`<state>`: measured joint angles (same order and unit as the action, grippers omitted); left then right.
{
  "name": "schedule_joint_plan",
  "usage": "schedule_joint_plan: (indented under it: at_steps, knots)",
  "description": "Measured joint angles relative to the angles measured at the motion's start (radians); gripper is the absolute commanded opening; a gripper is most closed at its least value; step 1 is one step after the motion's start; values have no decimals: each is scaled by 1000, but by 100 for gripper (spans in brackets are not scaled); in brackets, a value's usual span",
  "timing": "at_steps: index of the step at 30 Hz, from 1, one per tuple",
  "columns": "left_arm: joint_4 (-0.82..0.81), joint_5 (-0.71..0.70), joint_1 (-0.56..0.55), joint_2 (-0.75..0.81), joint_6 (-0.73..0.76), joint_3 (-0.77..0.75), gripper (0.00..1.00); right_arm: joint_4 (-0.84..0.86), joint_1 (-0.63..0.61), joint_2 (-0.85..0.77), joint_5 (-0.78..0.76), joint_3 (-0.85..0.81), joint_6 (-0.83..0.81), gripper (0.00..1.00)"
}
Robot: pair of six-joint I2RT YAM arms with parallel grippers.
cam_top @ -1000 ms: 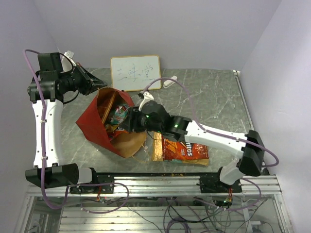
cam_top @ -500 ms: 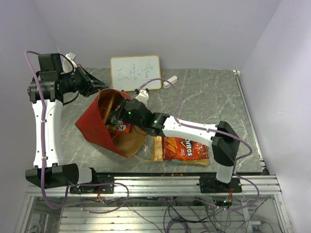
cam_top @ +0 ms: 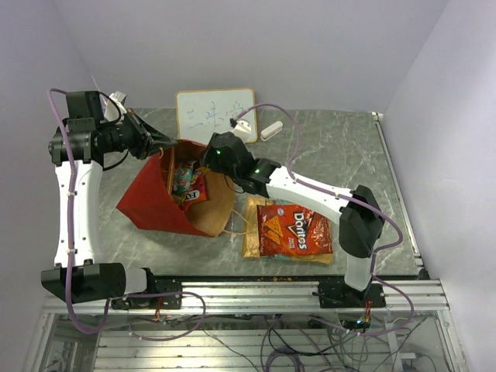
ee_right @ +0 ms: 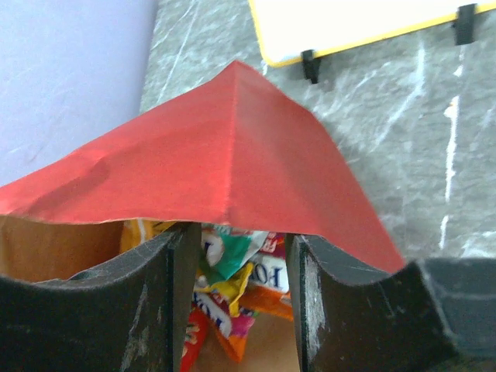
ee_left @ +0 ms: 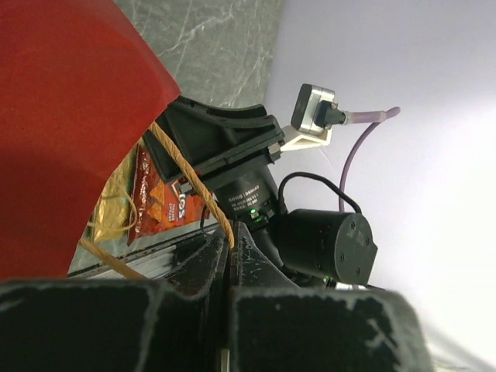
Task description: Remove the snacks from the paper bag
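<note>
My right gripper takes hold of the yellow snack packet by its exposed edge next, leaving the packet's body free to take out of the bag.
The red paper bag lies tilted on the table with its brown-lined mouth open toward the right. Small red, yellow, orange and pink packets lie inside. The large orange chip bag lies flat to the bag's right. My left gripper is shut on a tan loop handle at the bag's far rim. My right gripper is open and empty at the mouth, its fingers just under the red bag edge, with the packets between and beyond them.
A small whiteboard stands at the back of the table, with a white eraser next to it. The chip bag lies on a gold snack bag. The metal rail runs along the near edge.
My right gripper has moved across the bag's mouth to its far rim. The bag has shifted and stands more open. The chip bag shows more fully.
</note>
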<state>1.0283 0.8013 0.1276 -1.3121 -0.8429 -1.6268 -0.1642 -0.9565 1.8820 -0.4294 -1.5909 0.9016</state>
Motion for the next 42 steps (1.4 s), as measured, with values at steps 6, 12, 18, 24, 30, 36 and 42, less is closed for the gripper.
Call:
schedule_joint_plan:
  at_steps: [6, 12, 18, 24, 30, 36, 42]
  knots:
    - [69, -2, 1, 0, 42, -25, 7, -4, -95, 0, 19, -7, 50, 49]
    - [132, -13, 1, -13, 77, -87, 7, 49, -180, 0, 33, 24, 95, 51]
    - [175, -12, 2, -23, 96, -87, 7, 146, -199, 28, 5, 24, 101, 53]
    - [196, -12, 2, -44, 110, -111, 7, 146, -201, 160, -38, -57, 134, 54]
    - [196, -11, 2, -61, 113, -114, 7, 130, -203, 215, -61, -75, 183, 49]
    - [179, -3, 2, -63, 102, -109, 7, 153, -213, 239, -63, -106, 243, 36]
    - [175, 1, 4, -85, 103, -113, 7, 148, -223, 298, -66, -176, 249, 8]
